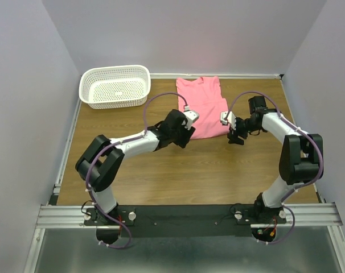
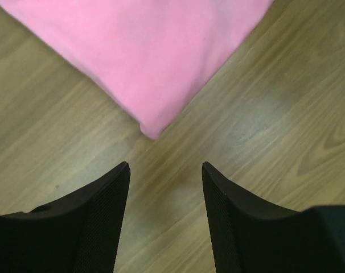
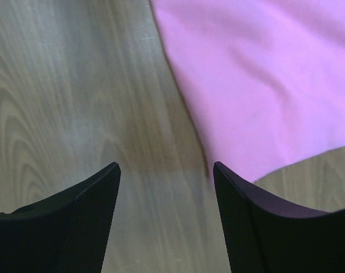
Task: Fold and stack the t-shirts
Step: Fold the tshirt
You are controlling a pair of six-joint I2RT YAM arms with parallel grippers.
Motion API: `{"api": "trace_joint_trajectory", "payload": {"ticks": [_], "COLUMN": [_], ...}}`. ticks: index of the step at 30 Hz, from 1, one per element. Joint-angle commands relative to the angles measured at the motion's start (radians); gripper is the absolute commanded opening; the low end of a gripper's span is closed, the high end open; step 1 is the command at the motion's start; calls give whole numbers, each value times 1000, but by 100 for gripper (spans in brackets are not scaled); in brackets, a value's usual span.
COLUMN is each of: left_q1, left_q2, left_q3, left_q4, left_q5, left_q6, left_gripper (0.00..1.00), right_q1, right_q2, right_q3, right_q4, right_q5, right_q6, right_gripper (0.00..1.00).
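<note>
I next grab the t-shirt's near basket-side corner with my left gripper, to fold its near end toward the neck.
A salmon-pink t-shirt [image 1: 204, 105] lies folded into a long strip at the back middle of the wooden table, its neck end toward the back wall. My left gripper [image 1: 187, 133] hovers at the strip's near left corner, open, with only bare wood between its fingers; the pink corner [image 2: 152, 128] lies just ahead of the tips. My right gripper [image 1: 236, 138] hangs by the near right corner, open and empty. In the right wrist view the cloth's edge [image 3: 263, 85] runs past the right fingertip [image 3: 221, 170].
A white perforated basket [image 1: 115, 86] stands at the back left, beside the shirt. Pale walls close in the table on the left, back and right. The arm bases sit on a black rail [image 1: 184, 219] at the near edge.
</note>
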Motion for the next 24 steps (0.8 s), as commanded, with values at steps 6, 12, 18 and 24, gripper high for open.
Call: {"api": "trace_joint_trajectory", "payload": {"ticks": [6,12,18,24], "left_q1": [-118,-118,-118,-113], "left_q2": [9,84,171,250], "left_q3": [47,59,102,154], "left_q4": [-2,29,36,35], "left_q5": [-309,-209,-132,-170], "left_q6": [538,784,825,830], "left_gripper": [62,59,58,57], "right_q1": [-3,-5,-5,-5], "right_q2": [73,165,214,255], "right_q3": [32,100,131,147], "right_q4": [98,98,98,98], "right_q5": [5,23,39,42], "right_q6": [-73,-86,-101,-95], "right_gripper": [74,73,72,66]}}
